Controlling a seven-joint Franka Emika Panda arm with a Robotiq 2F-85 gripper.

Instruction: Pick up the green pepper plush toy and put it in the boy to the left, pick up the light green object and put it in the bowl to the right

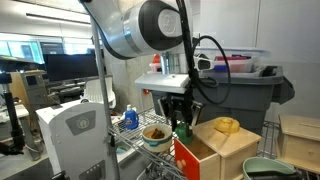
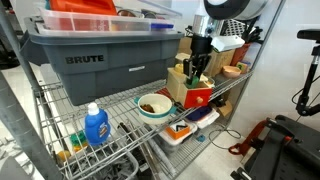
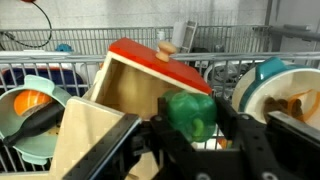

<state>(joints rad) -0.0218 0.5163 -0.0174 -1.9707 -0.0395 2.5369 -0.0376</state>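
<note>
The green pepper hangs beside the bowl's rim, at the box's red side, so it's too early to let go. It should stay held in my gripper from here until I have moved it about 13 cm across, over the white bowl [image 1: 155, 136] [image 3: 268, 92].
The green pepper plush toy [image 3: 188, 110] is dark green and soft, and it sits between the black fingers of my gripper [image 3: 190, 122], which is shut on it. In both exterior views the gripper [image 1: 181, 124] [image 2: 200, 74] hangs over the wire shelf, beside a wooden box with a red side [image 1: 212, 152]. A small white bowl [image 1: 155, 136] [image 2: 153, 105] [image 3: 268, 92] with brown contents stands close by on the shelf. The wide grey-green bowl [image 1: 266, 168] [image 3: 24, 104] lies on the box's other side.
A grey bin [image 2: 100, 55] [image 1: 240, 85] stands behind the wooden box. A blue bottle [image 2: 96, 125] [image 1: 131, 118] stands on the wire shelf [image 2: 120, 118]. A yellow item [image 1: 228, 124] rests on the wooden box. A tray [image 2: 190, 130] lies on the lower shelf.
</note>
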